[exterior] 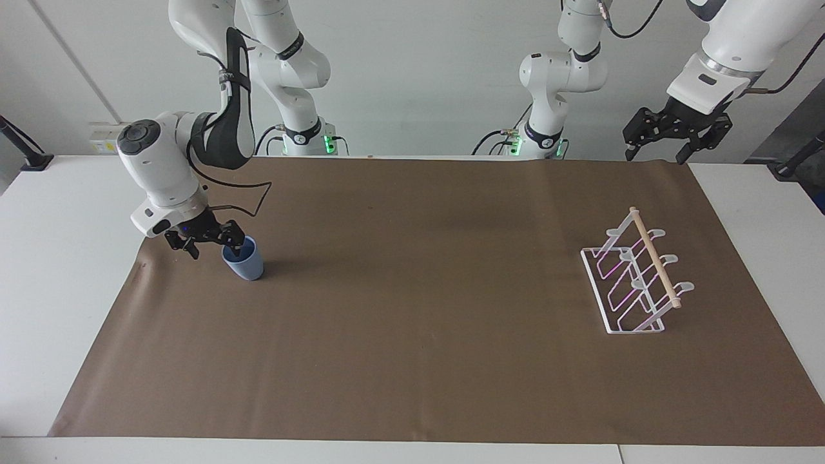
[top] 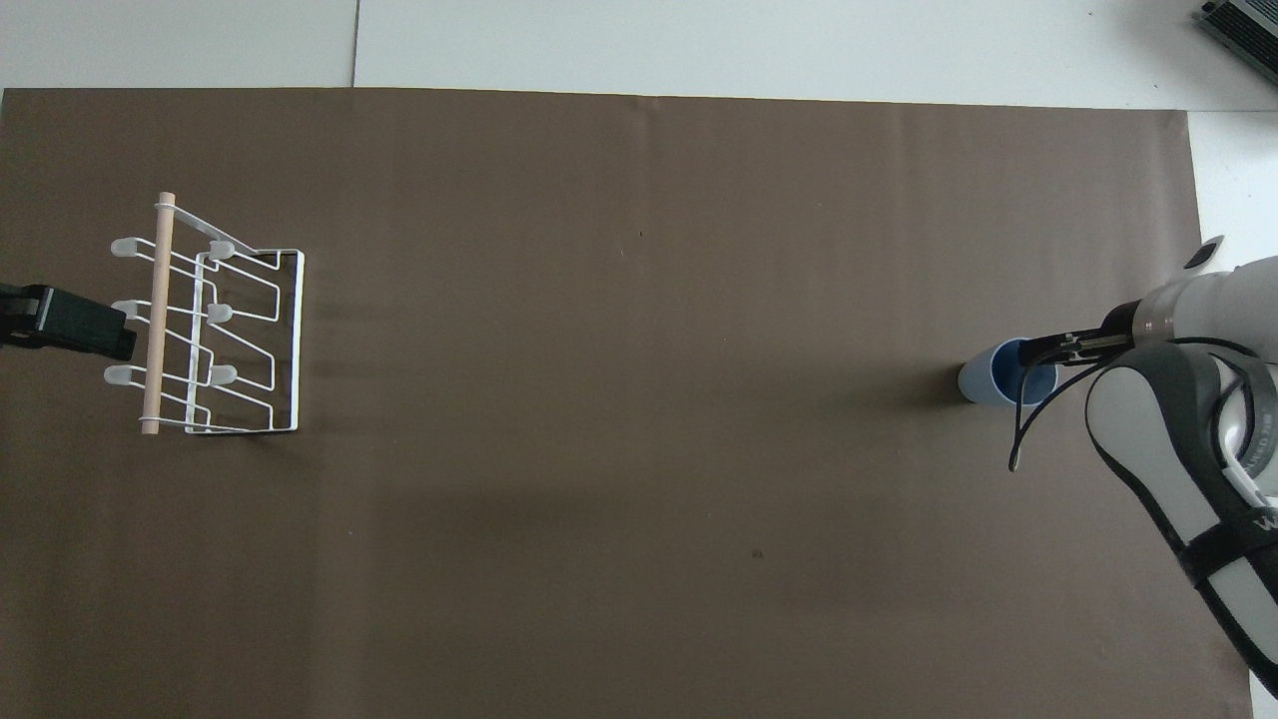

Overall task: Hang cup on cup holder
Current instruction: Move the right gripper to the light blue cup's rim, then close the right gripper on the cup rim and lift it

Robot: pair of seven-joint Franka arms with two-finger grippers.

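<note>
I will next grab the light blue cup by its rim (top: 984,353) with my right gripper, to start hanging the cup on the cup holder (top: 222,324).
The light blue cup (exterior: 245,265) stands upright on the brown mat near the right arm's end of the table; it also shows in the overhead view (top: 983,380). My right gripper (exterior: 214,245) is open and low at the cup's rim, with one finger dipped inside the cup and the other outside it; it also shows in the overhead view (top: 1050,351). The white wire cup holder (exterior: 634,284) with its wooden dowel stands at the left arm's end, also in the overhead view (top: 218,331). My left gripper (exterior: 675,139) waits open, raised high near the cup holder's end of the table.
The brown mat (exterior: 412,309) covers most of the white table. The left gripper's dark fingers (top: 62,325) show at the edge of the overhead view beside the cup holder. The right arm's cable hangs beside the cup.
</note>
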